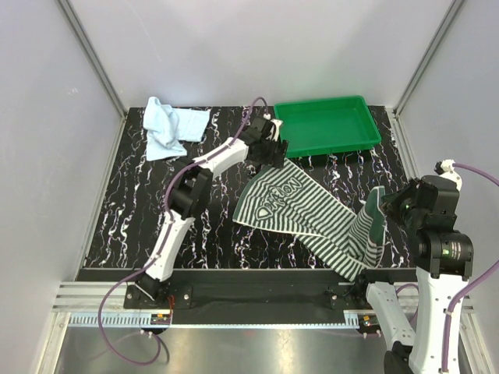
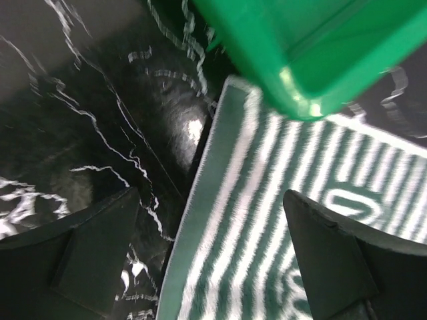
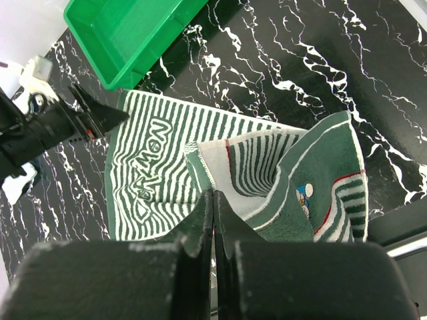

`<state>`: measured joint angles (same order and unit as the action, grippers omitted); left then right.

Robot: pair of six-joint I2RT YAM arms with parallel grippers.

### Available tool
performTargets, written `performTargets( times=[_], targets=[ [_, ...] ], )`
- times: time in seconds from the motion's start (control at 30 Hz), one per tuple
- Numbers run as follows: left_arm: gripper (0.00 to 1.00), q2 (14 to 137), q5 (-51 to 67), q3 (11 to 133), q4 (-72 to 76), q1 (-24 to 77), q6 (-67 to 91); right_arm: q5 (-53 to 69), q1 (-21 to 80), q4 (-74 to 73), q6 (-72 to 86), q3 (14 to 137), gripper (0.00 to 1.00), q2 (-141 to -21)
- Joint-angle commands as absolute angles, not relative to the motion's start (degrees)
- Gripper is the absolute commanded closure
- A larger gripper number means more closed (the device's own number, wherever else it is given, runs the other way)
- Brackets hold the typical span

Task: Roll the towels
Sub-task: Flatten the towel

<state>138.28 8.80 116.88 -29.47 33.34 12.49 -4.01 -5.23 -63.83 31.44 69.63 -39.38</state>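
Note:
My left gripper should go about 4 cm to the right and about 2 cm back toward my base next and close on the border only after that, as my fingertips are still above the towel's flat green border.
The green-and-white striped towel (image 1: 284, 199) lies spread on the black marbled table, lettering up. Its near-right end is lifted and folded over, showing its dark green back. My right gripper (image 1: 387, 204) is shut on that raised end; in the right wrist view its jaws (image 3: 213, 195) are pressed together at the towel's (image 3: 153, 167) folded edge. My left gripper (image 1: 274, 156) hovers open over the towel's far corner next to the tray, its fingers straddling the towel's (image 2: 267, 193) green border with nothing between them (image 2: 210, 220). The pale blue towel (image 1: 168, 128) lies crumpled at the far left.
A green plastic tray (image 1: 359, 144) stands at the far right of the table, its corner (image 2: 313, 60) right above the left gripper. Grey walls close in the table at the back and on both sides.

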Motion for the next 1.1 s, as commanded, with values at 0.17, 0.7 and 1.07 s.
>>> performTargets(
  times=[0.17, 0.7, 1.07],
  targets=[
    [0.09, 143.1, 5.4, 125.1, -33.0, 34.5, 13.5, -1.8, -5.1, -63.0, 30.2, 70.8, 1.00, -39.6],
    [0.85, 147.1, 0.9, 128.2, -37.4, 39.5, 11.5, -1.7, -5.1, -62.6, 30.8, 69.0, 1.00, -38.9],
    [1.00, 120.1, -6.0, 108.9, -34.8, 38.9, 12.6, -3.2, -5.1, -62.0, 29.9, 74.7, 1.00, -41.8]
  ],
)
